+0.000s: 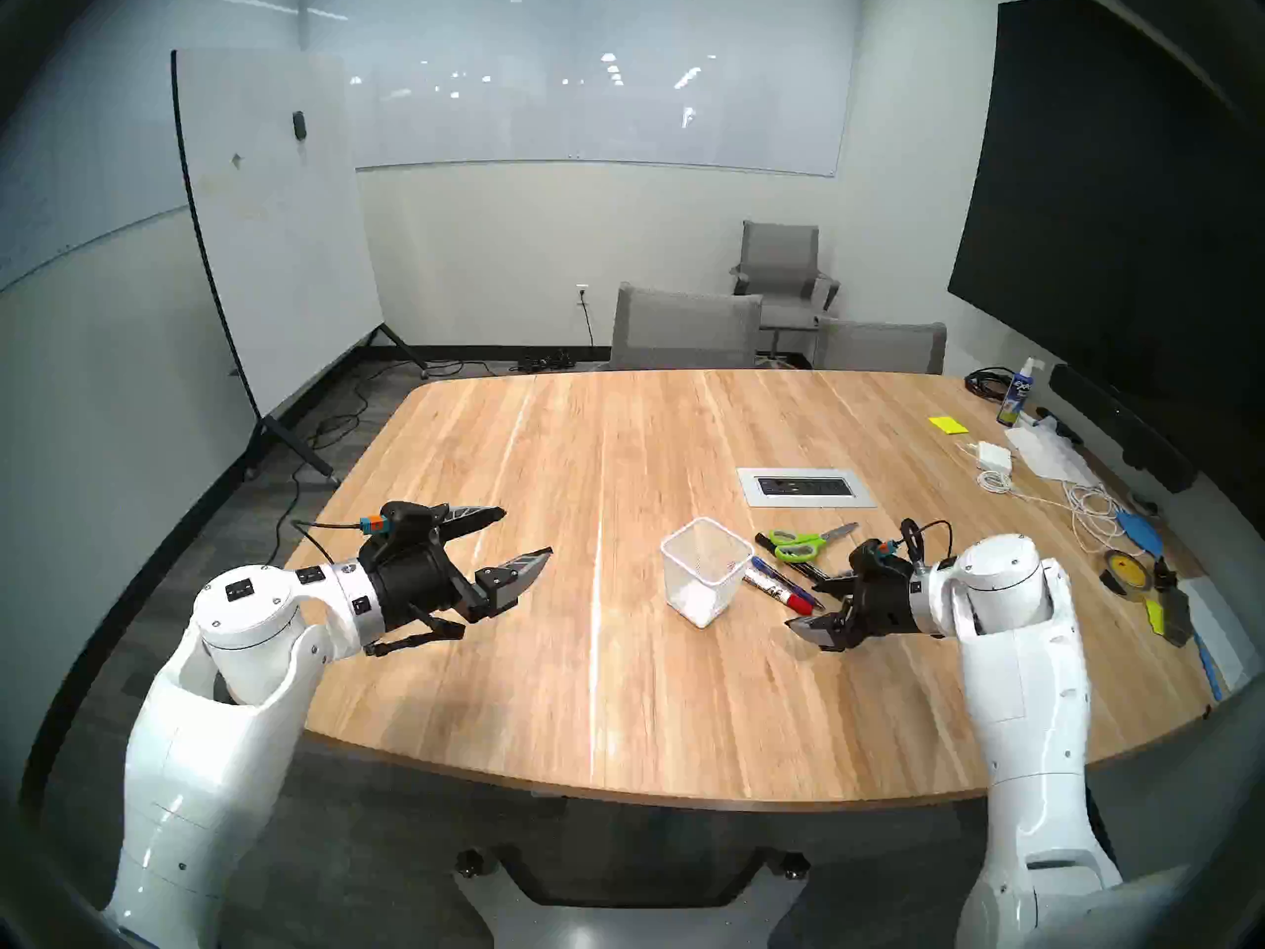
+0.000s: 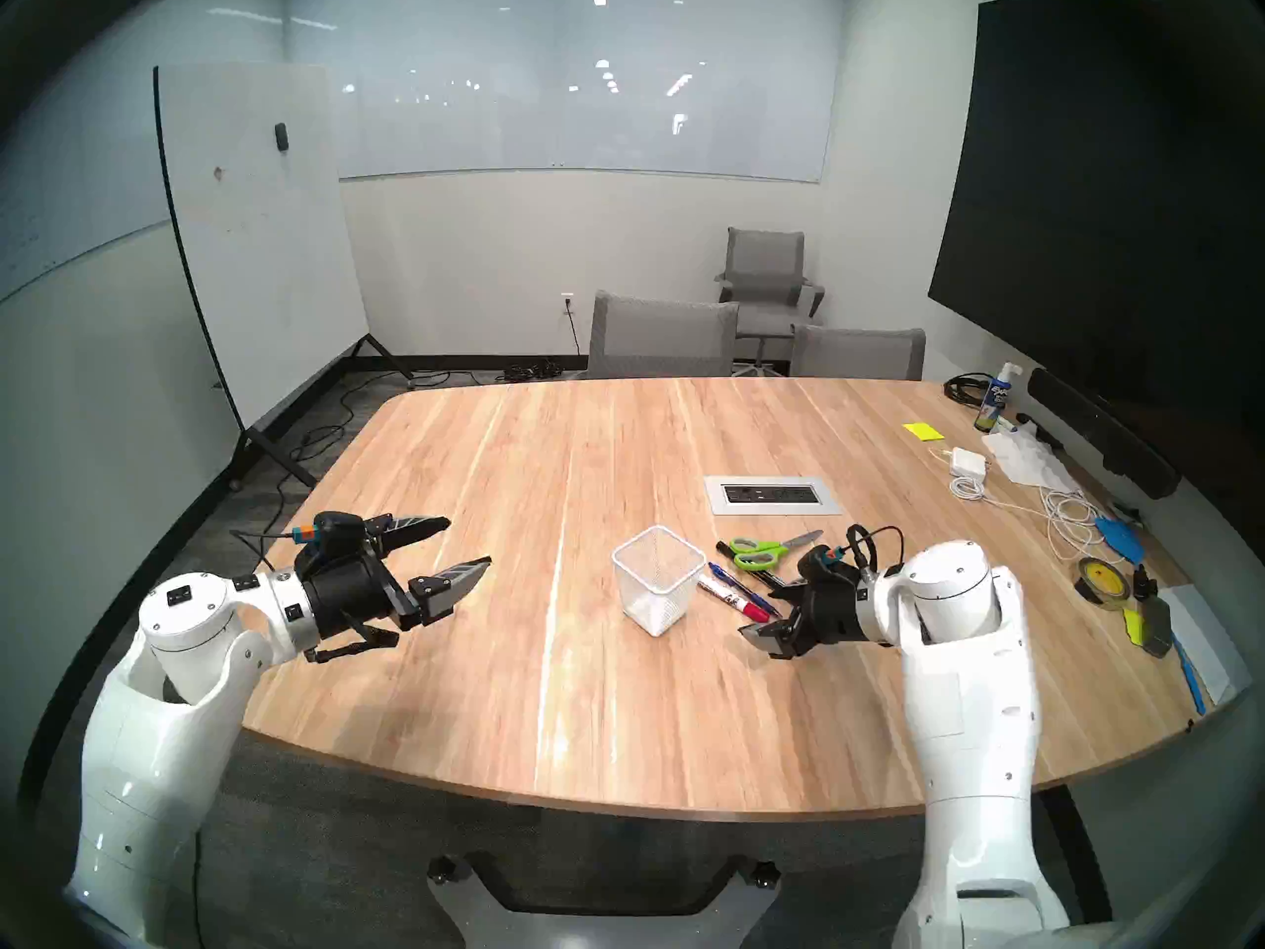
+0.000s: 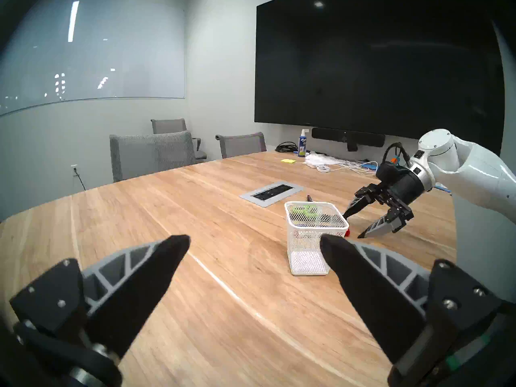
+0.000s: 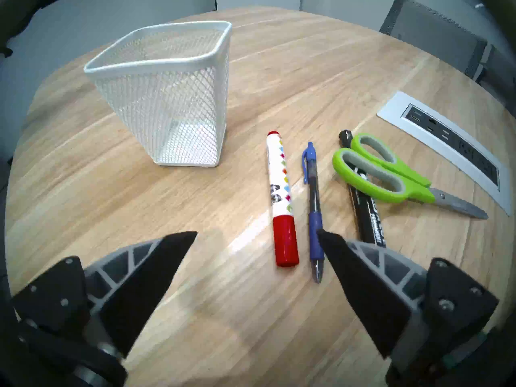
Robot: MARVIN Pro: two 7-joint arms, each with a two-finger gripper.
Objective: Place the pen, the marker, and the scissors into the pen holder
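I need to grab the white marker by its red cap with my right gripper next, to stand the marker in the pen holder [image 1: 698, 585] [image 4: 167, 98].
A white mesh pen holder [image 1: 698, 585] [image 4: 167, 98] [image 3: 307, 238] stands upright and empty on the wooden table. To its right lie a white marker with a red cap [image 4: 279, 199] [image 1: 777, 593], a slim blue pen [image 4: 313, 193] [image 1: 780, 578], a black marker [image 4: 368, 219], and green-handled scissors [image 4: 374, 177] [image 1: 801, 543] that rest across the black marker. My right gripper [image 1: 808, 605] [image 4: 257, 232] is open and holds nothing. It is low at the near ends of the red-capped marker and the pen. Far to the left, my left gripper [image 1: 527, 532] [image 3: 254, 237] is open and empty.
A grey power outlet panel [image 1: 806, 487] is set into the table behind the scissors. Cables, a charger, a spray bottle [image 1: 1016, 396], sticky notes and a tape roll [image 1: 1126, 569] crowd the table's right edge. Grey chairs stand at the far side.
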